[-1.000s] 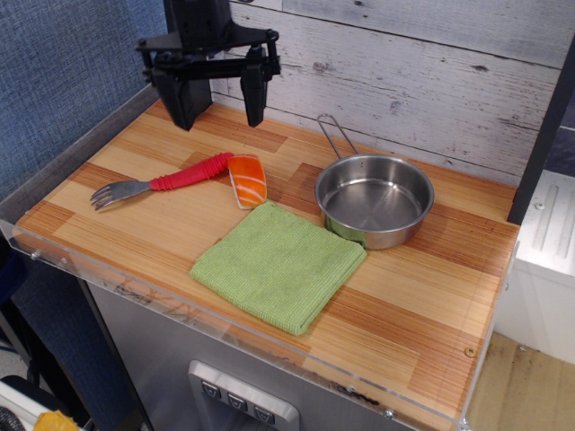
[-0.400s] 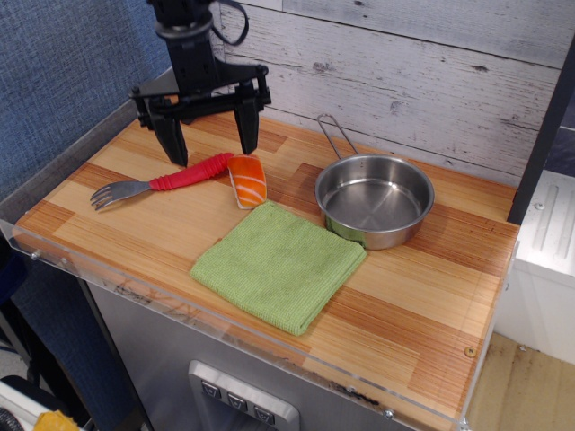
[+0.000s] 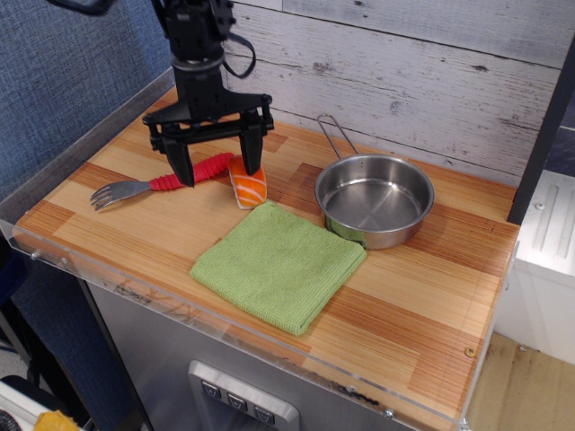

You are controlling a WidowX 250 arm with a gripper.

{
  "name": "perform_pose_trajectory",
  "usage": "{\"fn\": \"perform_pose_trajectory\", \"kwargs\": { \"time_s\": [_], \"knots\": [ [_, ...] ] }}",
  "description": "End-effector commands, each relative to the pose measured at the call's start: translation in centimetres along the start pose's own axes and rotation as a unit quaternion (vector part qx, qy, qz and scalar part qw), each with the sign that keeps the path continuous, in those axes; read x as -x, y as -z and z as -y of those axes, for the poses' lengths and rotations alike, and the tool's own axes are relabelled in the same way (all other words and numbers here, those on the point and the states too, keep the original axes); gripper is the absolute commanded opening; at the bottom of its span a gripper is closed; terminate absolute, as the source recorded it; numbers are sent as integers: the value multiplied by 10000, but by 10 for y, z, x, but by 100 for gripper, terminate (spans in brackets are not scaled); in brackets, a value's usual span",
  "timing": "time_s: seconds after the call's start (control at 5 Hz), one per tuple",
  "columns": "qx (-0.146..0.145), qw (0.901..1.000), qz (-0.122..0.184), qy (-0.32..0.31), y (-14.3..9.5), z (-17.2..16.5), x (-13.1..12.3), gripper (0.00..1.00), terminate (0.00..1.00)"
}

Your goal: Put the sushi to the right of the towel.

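My gripper grips the sushi (image 3: 249,188) by its long sides next, to set it beside the green towel (image 3: 279,267).
The sushi (image 3: 249,188), orange with white stripes over a white base, lies on the wooden table just behind the far-left corner of the light-green towel (image 3: 279,263). My gripper (image 3: 221,171) is open, its black fingers pointing down. The right finger (image 3: 253,151) stands at the sushi's far end; the left finger (image 3: 183,163) stands over the fork's red handle. I cannot tell whether either finger touches anything. The gripper holds nothing.
A red-handled fork (image 3: 162,183) lies left of the sushi. A steel pan (image 3: 375,199) with a wire handle stands right of the sushi, behind the towel's right corner. Bare wood (image 3: 422,296) lies right of the towel. A clear rim edges the table front.
My gripper has come almost straight down, from well above the table to just over the fork handle and the sushi's far end. Nothing else moved.
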State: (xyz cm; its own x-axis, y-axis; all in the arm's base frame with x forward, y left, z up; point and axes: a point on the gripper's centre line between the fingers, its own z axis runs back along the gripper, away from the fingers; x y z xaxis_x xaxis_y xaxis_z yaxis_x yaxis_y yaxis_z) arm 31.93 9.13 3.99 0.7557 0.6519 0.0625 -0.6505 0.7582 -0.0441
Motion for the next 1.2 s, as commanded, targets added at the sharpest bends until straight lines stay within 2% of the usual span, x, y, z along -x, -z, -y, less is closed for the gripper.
{"fn": "perform_pose_trajectory", "kwargs": {
  "time_s": [0.0,0.4,0.6,1.0],
  "knots": [
    [14,9998,103,-152,10,16,-9,100,0],
    [-72,9997,90,-193,21,18,-9,100,0],
    [-101,9998,165,-75,18,17,-8,0,0],
    [76,9990,301,332,2,20,-8,0,0]
  ]
}}
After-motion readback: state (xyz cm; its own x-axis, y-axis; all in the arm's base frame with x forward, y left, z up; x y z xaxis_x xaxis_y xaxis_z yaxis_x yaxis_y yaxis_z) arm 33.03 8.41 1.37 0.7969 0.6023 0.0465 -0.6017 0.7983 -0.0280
